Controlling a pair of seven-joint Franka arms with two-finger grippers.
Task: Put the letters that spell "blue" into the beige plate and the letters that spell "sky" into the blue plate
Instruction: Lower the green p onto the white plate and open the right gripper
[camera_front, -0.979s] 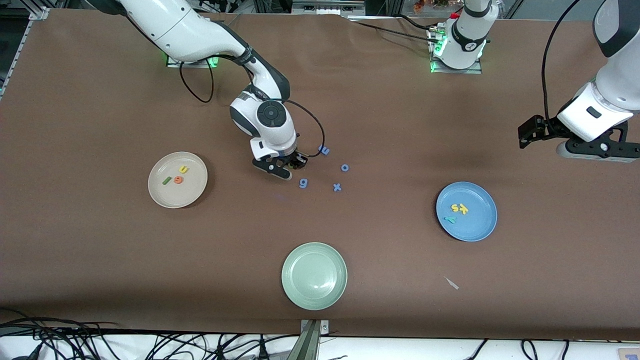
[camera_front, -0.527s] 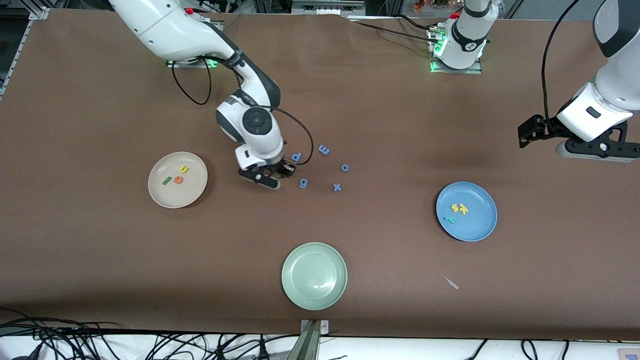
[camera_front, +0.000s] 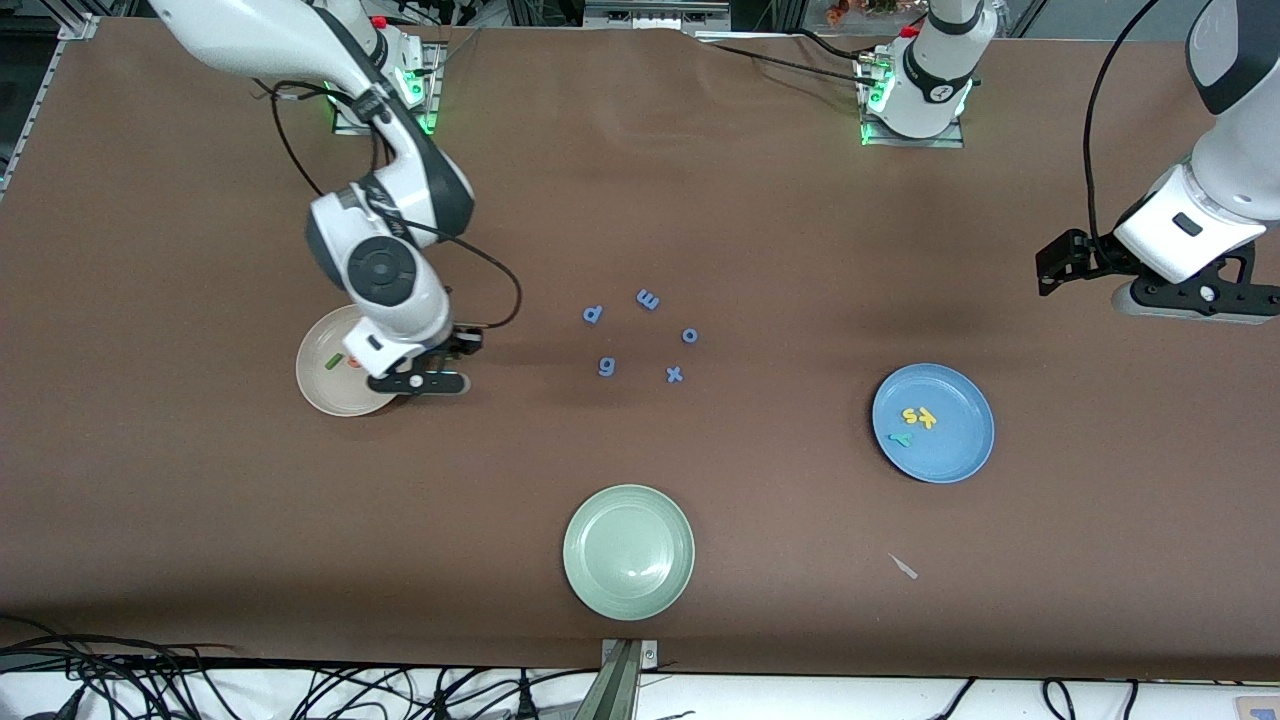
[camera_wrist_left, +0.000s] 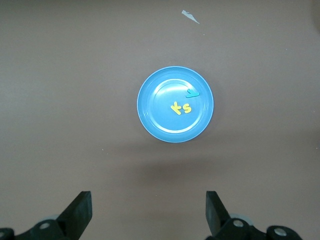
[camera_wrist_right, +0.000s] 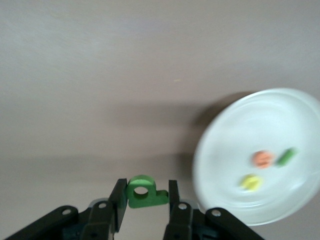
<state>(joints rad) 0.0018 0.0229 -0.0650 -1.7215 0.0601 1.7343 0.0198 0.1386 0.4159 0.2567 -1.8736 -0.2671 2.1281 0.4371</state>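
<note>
In the right wrist view the green "b" hangs outside the beige plate's rim (camera_wrist_right: 196, 176), so it is too early to release. My right gripper should move it about 11 cm across, over the plate, and about 3 cm down next.
My right gripper (camera_front: 425, 378) hangs over the rim of the beige plate (camera_front: 320, 395), on the side toward the table's middle. In the right wrist view the right gripper (camera_wrist_right: 146, 187) is shut on the green "p (camera_wrist_right: 145, 192)". The beige plate (camera_wrist_right: 260, 125) holds the orange "e" (camera_wrist_right: 262, 159), the dark green "l" (camera_wrist_right: 286, 156) and the yellow "u" (camera_wrist_right: 250, 182). The blue plate (camera_front: 950, 450) holds the yellow "s" and "k" (camera_front: 918, 416) and the teal "y" (camera_front: 901, 439). My left gripper (camera_front: 1195, 303) waits open and empty at the left arm's end of the table.
Blue letters lie loose mid-table: "p" (camera_front: 592, 314), "m" (camera_front: 648, 299), "o" (camera_front: 689, 336), "g" (camera_front: 606, 367), "x" (camera_front: 675, 375). A pale green plate (camera_front: 628, 551) sits near the front edge. A small pale scrap (camera_front: 903, 566) lies nearer the camera than the blue plate.
My right arm has carried the green "p" away from the blue letters toward the right arm's end, reaching the beige plate's rim. The left arm has not moved.
</note>
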